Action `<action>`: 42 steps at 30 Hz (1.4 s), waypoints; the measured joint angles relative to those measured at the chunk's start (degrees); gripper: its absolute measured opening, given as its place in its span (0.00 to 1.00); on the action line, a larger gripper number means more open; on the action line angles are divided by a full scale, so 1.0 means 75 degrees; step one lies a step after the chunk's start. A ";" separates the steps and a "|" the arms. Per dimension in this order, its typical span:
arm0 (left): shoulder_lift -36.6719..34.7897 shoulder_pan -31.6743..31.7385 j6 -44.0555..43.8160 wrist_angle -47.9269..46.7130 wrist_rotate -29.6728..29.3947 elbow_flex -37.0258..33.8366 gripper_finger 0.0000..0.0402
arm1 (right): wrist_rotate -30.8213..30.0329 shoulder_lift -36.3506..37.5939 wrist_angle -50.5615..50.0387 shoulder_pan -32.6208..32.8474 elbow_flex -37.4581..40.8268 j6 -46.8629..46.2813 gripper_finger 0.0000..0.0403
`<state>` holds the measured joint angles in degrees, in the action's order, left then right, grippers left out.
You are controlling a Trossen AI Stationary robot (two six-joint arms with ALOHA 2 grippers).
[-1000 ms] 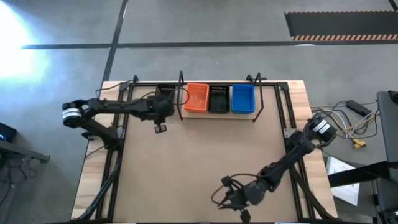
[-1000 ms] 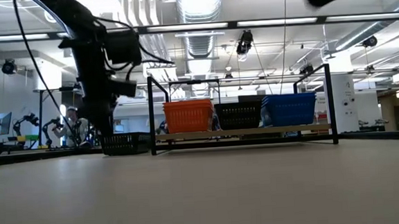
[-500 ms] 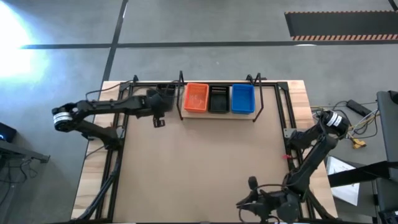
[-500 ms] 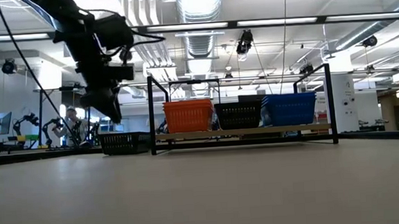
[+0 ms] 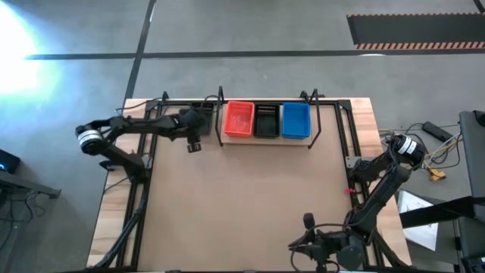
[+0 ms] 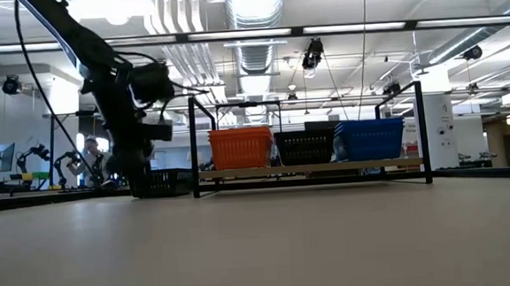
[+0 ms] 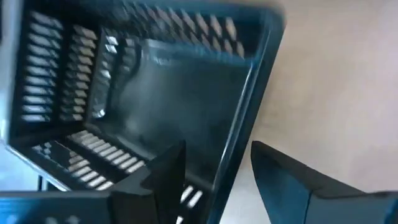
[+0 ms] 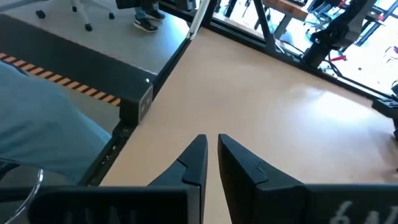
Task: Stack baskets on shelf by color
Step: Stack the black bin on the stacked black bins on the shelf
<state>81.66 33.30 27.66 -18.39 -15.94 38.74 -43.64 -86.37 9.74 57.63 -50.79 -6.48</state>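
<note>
I should grab the loose black basket by its side rim (image 7: 235,149) next with my left gripper. Then I will stack that basket on the shelf's black basket.
Three baskets stand side by side on the shelf (image 6: 310,169) at the far edge: orange (image 5: 239,119), black (image 5: 266,120) and blue (image 5: 295,120). Another black basket (image 6: 164,181) rests on its bottom on the table just left of the shelf. My left gripper (image 7: 217,149) is down at it and open. One finger is inside the basket, the other outside, and the wall near a corner (image 7: 239,130) is between them. My right gripper (image 8: 211,146) hovers shut by the table's near edge (image 5: 314,246), holding nothing. My left gripper comes at the black basket's side wall (image 7: 239,130) slanting down from above, one finger (image 7: 168,171) inside and one finger (image 7: 280,180) outside. I cannot tell whether either finger touches the wall. The basket sits flat on the table.
Black wire posts (image 6: 192,147) rise at the shelf's ends, the left one close beside the loose basket. Black rails (image 5: 144,174) run along both sides of the table. The wide brown tabletop (image 5: 250,197) lies between the two arms.
My left gripper rose off the loose black basket, then came back down onto its wall. The basket has stayed where it was. My right arm swung toward the table's near right corner and then held still.
</note>
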 joint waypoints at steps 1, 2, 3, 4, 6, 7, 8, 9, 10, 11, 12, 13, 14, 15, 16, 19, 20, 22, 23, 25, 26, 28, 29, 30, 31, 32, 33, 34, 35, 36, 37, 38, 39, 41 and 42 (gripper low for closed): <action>0.0102 0.0000 -0.0003 -0.0012 -0.0095 0.0000 0.40 | 0.0000 0.0000 0.0000 0.0000 0.0028 -0.0032 0.08; 0.0163 0.0000 -0.0014 -0.0012 -0.0118 0.0000 0.38 | 0.0002 0.0000 -0.0002 0.0000 0.0054 -0.0080 0.08; 0.0214 -0.0003 -0.0022 -0.0020 -0.0118 0.0000 0.35 | 0.0000 0.0000 -0.0010 0.0000 0.0076 -0.0133 0.08; 0.0238 -0.0008 -0.0036 -0.0061 -0.0118 0.0000 0.32 | 0.0000 0.0000 -0.0002 0.0000 0.0090 -0.0157 0.08; 0.0220 -0.0098 -0.0193 -0.0265 -0.0135 0.0000 0.23 | -0.0003 0.0000 0.0005 0.0000 0.0134 -0.0229 0.08; 0.0162 -0.0153 -0.0327 -0.0417 -0.0133 0.0000 0.18 | -0.0003 0.0000 -0.0003 0.0000 0.0151 -0.0255 0.08; 0.0064 -0.0215 -0.0504 -0.0677 -0.0132 0.0000 0.13 | 0.0003 -0.0003 -0.0012 0.0000 0.0152 -0.0283 0.08; -0.0053 -0.0298 -0.0693 -0.1000 -0.0122 0.0008 0.07 | 0.0002 -0.0003 -0.0005 0.0000 0.0155 -0.0325 0.08; -0.0172 -0.0400 -0.0921 -0.1348 -0.0122 0.0036 0.04 | -0.0002 -0.0003 0.0003 0.0014 0.0152 -0.0347 0.08; -0.0319 -0.0515 -0.1146 -0.1711 -0.0129 0.0059 0.02 | -0.0003 -0.0003 0.0003 0.0034 0.0152 -0.0374 0.08; -0.0497 -0.0668 -0.1396 -0.2134 -0.0115 0.0085 0.02 | -0.0003 -0.0003 -0.0004 0.0063 0.0153 -0.0397 0.08; -0.0683 -0.0880 -0.1651 -0.2599 -0.0112 0.0118 0.02 | 0.0000 -0.0003 -0.0006 0.0099 0.0152 -0.0399 0.08; -0.0870 -0.1109 -0.1940 -0.3064 -0.0059 0.0189 0.02 | 0.0002 -0.0003 -0.0002 0.0134 0.0152 -0.0397 0.08; -0.1058 -0.1360 -0.2289 -0.3534 0.0104 0.0281 0.01 | 0.0003 0.0000 -0.0003 0.0163 0.0152 -0.0398 0.08; -0.1248 -0.1628 -0.2657 -0.4048 0.0339 0.0399 0.01 | 0.0003 0.0000 -0.0003 0.0192 0.0152 -0.0397 0.08; -0.1786 -0.2555 -0.3971 -0.5133 0.1488 0.0790 0.00 | 0.0007 0.0000 -0.0007 0.0263 0.0151 -0.0392 0.08; -0.1931 -0.2913 -0.4388 -0.5317 0.1947 0.0924 0.00 | 0.0004 0.0000 -0.0006 0.0276 0.0144 -0.0384 0.08; -0.2196 -0.3712 -0.5260 -0.5374 0.2738 0.1186 0.00 | 0.0005 0.0000 -0.0004 0.0305 0.0138 -0.0364 0.08; -0.2302 -0.4144 -0.5667 -0.5357 0.2997 0.1300 0.00 | 0.0001 0.0003 -0.0006 0.0321 0.0138 -0.0362 0.08; -0.2371 -0.5104 -0.6471 -0.5351 0.3195 0.1592 0.00 | 0.0007 0.0003 -0.0006 0.0339 0.0138 -0.0359 0.08; -0.2374 -0.5574 -0.6878 -0.5285 0.3205 0.1743 0.00 | 0.0009 0.0003 -0.0006 0.0360 0.0138 -0.0359 0.08; -0.2325 -0.6506 -0.7635 -0.4988 0.3215 0.2021 0.00 | 0.0009 0.0005 -0.0006 0.0375 0.0138 -0.0357 0.08; -0.2248 -0.6913 -0.7927 -0.4655 0.3203 0.2168 0.00 | 0.0007 0.0006 -0.0009 0.0394 0.0138 -0.0350 0.08; -0.2147 -0.7292 -0.8078 -0.4251 0.3126 0.2307 0.00 | 0.0006 0.0006 -0.0009 0.0413 0.0138 -0.0335 0.08; -0.2006 -0.7653 -0.8153 -0.3720 0.2969 0.2424 0.00 | 0.0007 0.0006 -0.0012 0.0420 0.0138 -0.0325 0.08; -0.1859 -0.7928 -0.8131 -0.3203 0.2773 0.2531 0.00 | 0.0009 0.0009 -0.0010 0.0420 0.0138 -0.0295 0.08; -0.1684 -0.8122 -0.7941 -0.2644 0.2621 0.2654 0.00 | 0.0009 0.0009 -0.0009 0.0432 0.0138 -0.0219 0.08; -0.1467 -0.8232 -0.7624 -0.2062 0.2486 0.2807 0.00 | 0.0009 0.0009 -0.0014 0.0437 0.0138 -0.0179 0.08; -0.1235 -0.8284 -0.7211 -0.1546 0.2367 0.2980 0.00 | 0.0009 0.0014 -0.0009 0.0440 0.0138 -0.0138 0.08; -0.0996 -0.8285 -0.6796 -0.1105 0.2268 0.3168 0.00 | 0.0006 0.0015 -0.0009 0.0437 0.0138 -0.0077 0.08; -0.0743 -0.8257 -0.6368 -0.0773 0.2131 0.3375 0.00 | 0.0006 0.0017 -0.0009 0.0434 0.0138 -0.0004 0.08; -0.0488 -0.8205 -0.5929 -0.0556 0.1924 0.3606 0.00 | 0.0006 0.0028 -0.0010 0.0434 0.0138 0.0039 0.08; -0.0207 -0.8099 -0.5508 -0.0424 0.1694 0.3893 0.00 | 0.0007 0.0048 -0.0012 0.0434 0.0138 0.0081 0.08; 0.0343 -0.7813 -0.4693 -0.0434 0.1116 0.4545 0.00 | 0.0006 0.0104 -0.0012 0.0434 0.0138 0.0142 0.08; 0.0590 -0.7630 -0.4318 -0.0508 0.0802 0.4852 0.00 | 0.0006 0.0133 -0.0012 0.0434 0.0138 0.0142 0.08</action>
<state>86.08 -23.93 -4.72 -22.20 -9.92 75.13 -43.59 -85.37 9.65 60.88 -49.76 -5.41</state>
